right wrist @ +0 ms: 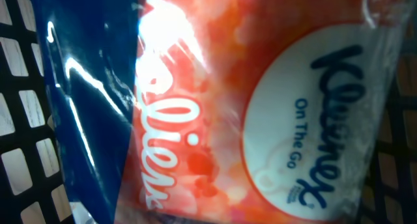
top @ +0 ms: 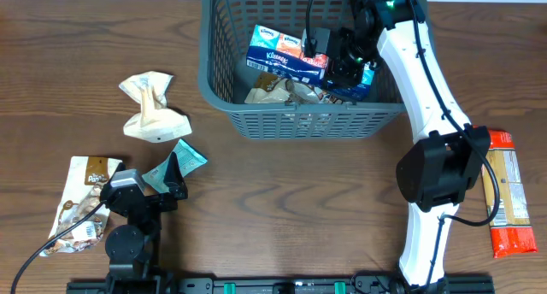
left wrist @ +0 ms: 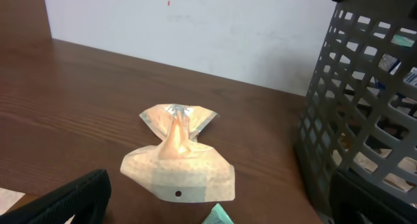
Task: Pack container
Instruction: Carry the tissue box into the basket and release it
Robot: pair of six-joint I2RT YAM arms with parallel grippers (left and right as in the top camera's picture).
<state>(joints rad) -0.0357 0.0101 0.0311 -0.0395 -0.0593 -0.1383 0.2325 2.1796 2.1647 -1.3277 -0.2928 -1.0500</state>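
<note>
My right gripper should open now, because the Kleenex pack is inside the container's rim, over the snack packets, and it would settle there if I let go now.
The dark grey slotted container (top: 224, 89) stands at the back centre. It holds Kleenex tissue packs (top: 275, 50) and some snack packets (top: 278, 91). My right gripper (top: 344, 61) is down inside the container at its right side. In the right wrist view an orange and blue Kleenex pack (right wrist: 260, 107) fills the picture and hides the fingers. My left gripper (left wrist: 218, 210) is open and low over the table, just in front of a teal packet (top: 186, 160). A crumpled beige packet (left wrist: 177, 155) lies beyond it; it also shows in the overhead view (top: 152, 108).
A white and brown snack bag (top: 81, 204) lies at the front left beside the left arm. A long red and orange package (top: 508, 191) lies at the right edge. The container's wall (left wrist: 365, 107) stands close on the left gripper's right.
</note>
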